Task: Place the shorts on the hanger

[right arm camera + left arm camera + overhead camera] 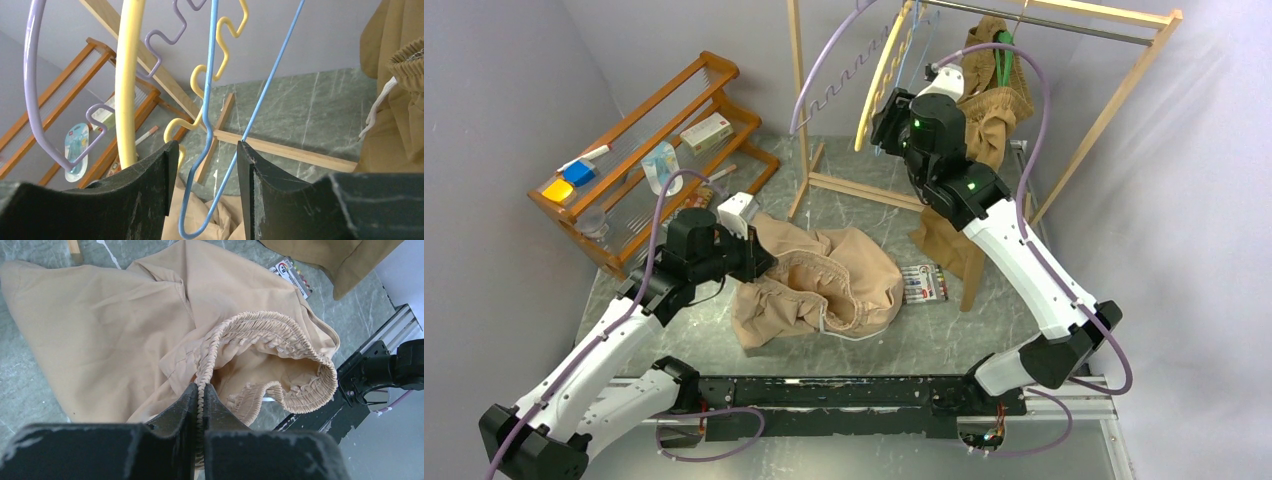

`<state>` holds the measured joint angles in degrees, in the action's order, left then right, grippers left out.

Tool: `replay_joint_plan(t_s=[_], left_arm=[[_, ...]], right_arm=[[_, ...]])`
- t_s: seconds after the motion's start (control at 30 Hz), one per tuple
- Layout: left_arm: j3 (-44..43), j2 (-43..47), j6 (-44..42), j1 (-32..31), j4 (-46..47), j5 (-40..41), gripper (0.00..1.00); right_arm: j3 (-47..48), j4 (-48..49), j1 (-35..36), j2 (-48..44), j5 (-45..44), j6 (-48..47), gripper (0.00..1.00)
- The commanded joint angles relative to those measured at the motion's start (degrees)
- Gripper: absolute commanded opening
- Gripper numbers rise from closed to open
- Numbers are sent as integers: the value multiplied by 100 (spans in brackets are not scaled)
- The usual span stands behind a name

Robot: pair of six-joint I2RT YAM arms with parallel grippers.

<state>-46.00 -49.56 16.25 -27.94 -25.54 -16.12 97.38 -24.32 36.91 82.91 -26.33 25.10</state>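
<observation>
The light-blue hanger (908, 45) needs to be picked up next by its near end loop (879, 149) with my right gripper, so its far end stays free to go into the waistband of the shorts.
The light tan shorts (824, 280) lie crumpled on the table between the arms, waistband opening up. My left gripper (759, 262) is at their left edge. In the left wrist view it (201, 387) is shut on the gathered elastic waistband of the shorts (125, 330), which loops away to the right. My right gripper (886, 125) is raised at the clothes rail. There its jaws (207, 147) stand open, with the lower loop of the thin light-blue hanger (272, 70) between them. The hanger (908, 45) hangs from the rail.
A yellow hanger (127, 75) and a lilac hanger (35, 100) hang just left of the blue one. Darker brown shorts (989, 110) hang on the wooden rack (1114, 90) to the right. A wooden shelf (654, 140) stands far left. A marker pack (924, 283) lies beside the shorts.
</observation>
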Motion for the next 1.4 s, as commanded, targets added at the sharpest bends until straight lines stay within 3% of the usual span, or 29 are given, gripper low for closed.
replay_joint_plan(t_s=[0.0,0.37,1.03,1.37], left_arm=[[30,87,-72,46,216,-62,7],[39,162,-56,44,241,-34,7],[50,176,-47,46,255,-29,7],[48,158,-55,52,267,-40,7]], right_arm=[[147,149,-105,37,12,12,50],[185,-155,-122,84,-701,-263,41],[616,-545,-120,459,-1428,-1005,41],[580,-126,-122,394,-1675,-1371,4]])
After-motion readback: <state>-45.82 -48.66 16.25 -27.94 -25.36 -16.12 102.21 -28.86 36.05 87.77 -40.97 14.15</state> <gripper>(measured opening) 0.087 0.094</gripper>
